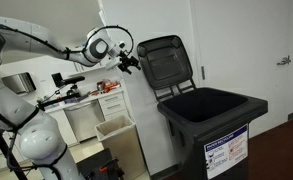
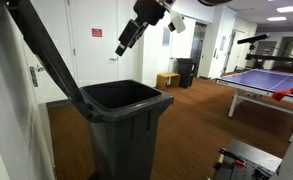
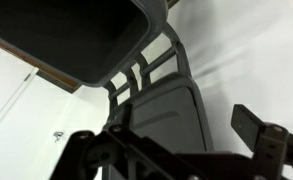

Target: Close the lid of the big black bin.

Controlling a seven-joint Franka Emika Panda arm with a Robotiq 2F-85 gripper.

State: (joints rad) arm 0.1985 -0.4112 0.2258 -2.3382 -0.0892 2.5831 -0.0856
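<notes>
The lid should swing over and close the bin, so my gripper will next grab the lid's side edge nearest me, away from the hinge.
The big black bin stands open on the floor, with a white and blue label on its front; it also shows in an exterior view. Its lid stands upright against the white wall, ribbed underside facing out. In an exterior view the lid leans up and back from the hinge. My gripper hangs in the air beside the lid's upper edge, apart from it, and above the bin. In the wrist view the open, empty gripper faces the lid, with the bin's mouth at the top.
A smaller beige bin stands next to the black bin. A cluttered counter with drawers is behind the arm. A table tennis table and a small bench stand farther off on the wooden floor.
</notes>
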